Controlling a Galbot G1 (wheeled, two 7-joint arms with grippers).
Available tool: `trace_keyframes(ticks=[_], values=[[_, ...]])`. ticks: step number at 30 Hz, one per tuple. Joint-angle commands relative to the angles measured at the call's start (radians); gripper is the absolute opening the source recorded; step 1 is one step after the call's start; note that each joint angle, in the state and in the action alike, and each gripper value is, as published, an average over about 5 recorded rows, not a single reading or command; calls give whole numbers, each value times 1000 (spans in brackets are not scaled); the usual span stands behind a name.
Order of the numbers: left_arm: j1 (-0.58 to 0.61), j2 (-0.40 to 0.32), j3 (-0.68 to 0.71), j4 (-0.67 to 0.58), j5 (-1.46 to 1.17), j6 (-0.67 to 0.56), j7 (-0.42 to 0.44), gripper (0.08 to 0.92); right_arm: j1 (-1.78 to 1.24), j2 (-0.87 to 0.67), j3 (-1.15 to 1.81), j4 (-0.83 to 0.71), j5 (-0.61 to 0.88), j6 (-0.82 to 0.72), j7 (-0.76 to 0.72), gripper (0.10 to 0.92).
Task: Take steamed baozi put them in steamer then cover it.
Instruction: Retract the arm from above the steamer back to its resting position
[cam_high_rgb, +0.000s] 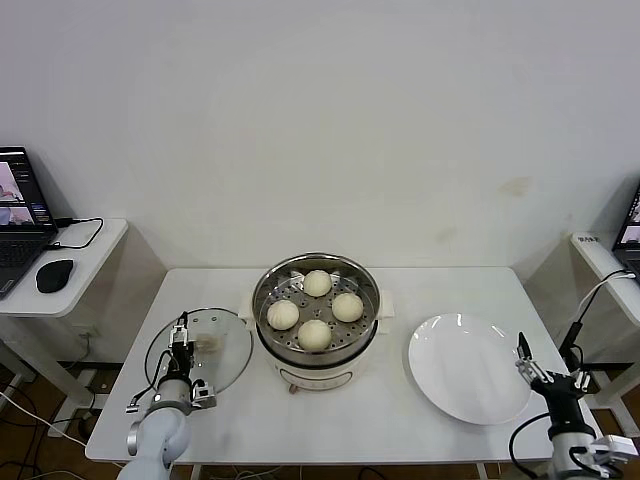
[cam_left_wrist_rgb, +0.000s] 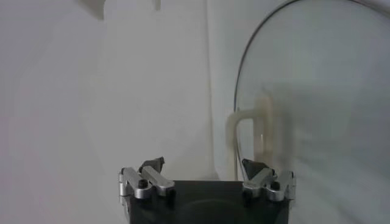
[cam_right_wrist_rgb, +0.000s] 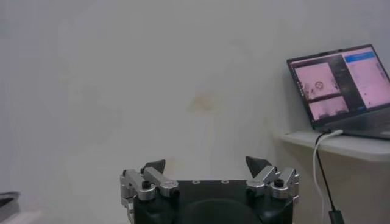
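Note:
The flat glass disc is far wider than my left gripper's open fingers. My left gripper should next grab the cover by its narrow cream handle.
The steamer, a shiny steel pot on a cream-white base, stands mid-table with several cream-white baozi on its perforated tray. The cover, a clear glass lid, lies flat on the table left of the steamer, its cream handle at centre. My left gripper hovers open over the lid's left part, just beside the handle. In the left wrist view the lid and its handle sit beyond the open left gripper, which holds nothing. My right gripper is open and empty at the table's right edge.
A bare white plate lies right of the steamer, next to the right gripper. A side table at the left carries a laptop and a mouse. Another laptop sits on a side table at the right.

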Motion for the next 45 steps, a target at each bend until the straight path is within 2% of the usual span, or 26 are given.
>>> trace_keyframes(ticks=[1, 18, 22, 41, 45], values=[[-20, -3, 1, 30, -19, 52, -14, 823, -8, 3, -9, -13, -23, 14, -5, 823], [-27, -9, 5, 64, -45, 45, -37, 807, -16, 2, -17, -19, -34, 26, -8, 823], [-22, -7, 4, 75, -47, 38, -41, 715, -19, 1, -15, -17, -34, 26, -8, 823], [-17, 5, -5, 94, -59, 1, -58, 175, -34, 6, -9, 2, -35, 28, -9, 823], [15, 13, -12, 5, -59, 10, -32, 149, -32, 6, -10, 3, -34, 29, -10, 823]])
